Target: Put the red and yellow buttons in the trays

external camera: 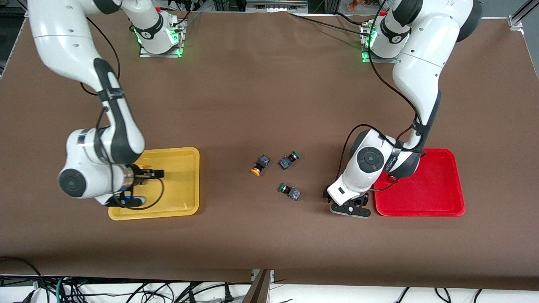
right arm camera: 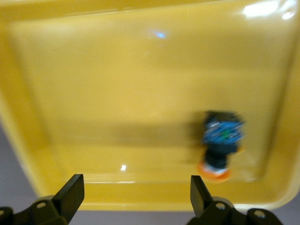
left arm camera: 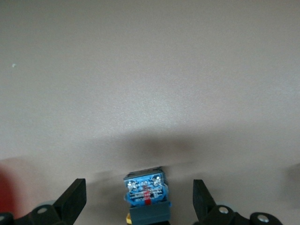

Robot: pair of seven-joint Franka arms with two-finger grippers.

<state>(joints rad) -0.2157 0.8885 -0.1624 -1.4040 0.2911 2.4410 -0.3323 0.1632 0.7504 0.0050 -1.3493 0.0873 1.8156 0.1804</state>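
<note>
My left gripper's fingers stand beside the button's blue-grey body (left arm camera: 147, 194) in the left wrist view. My left gripper should close now. Closing now would hold the button.
My right gripper (external camera: 145, 173) (right arm camera: 136, 185) hangs open and empty over the yellow tray (external camera: 185, 198) (right arm camera: 93, 84). One yellow-capped button (right arm camera: 219, 140) lies in that tray, beside the gripper. A second yellow-capped button (external camera: 259, 165) lies on the table between the trays. My left gripper (external camera: 347, 208) (left arm camera: 138, 187) is open and low over the table beside the red tray (external camera: 438, 189). A button's blue-grey body (left arm camera: 147, 194) lies between its fingers, untouched, with its cap hidden. No red cap shows in any view.
Two green-capped buttons (external camera: 289, 160) (external camera: 289, 190) lie on the brown table near the loose yellow-capped one. The left arm covers part of the red tray; the part that shows holds nothing.
</note>
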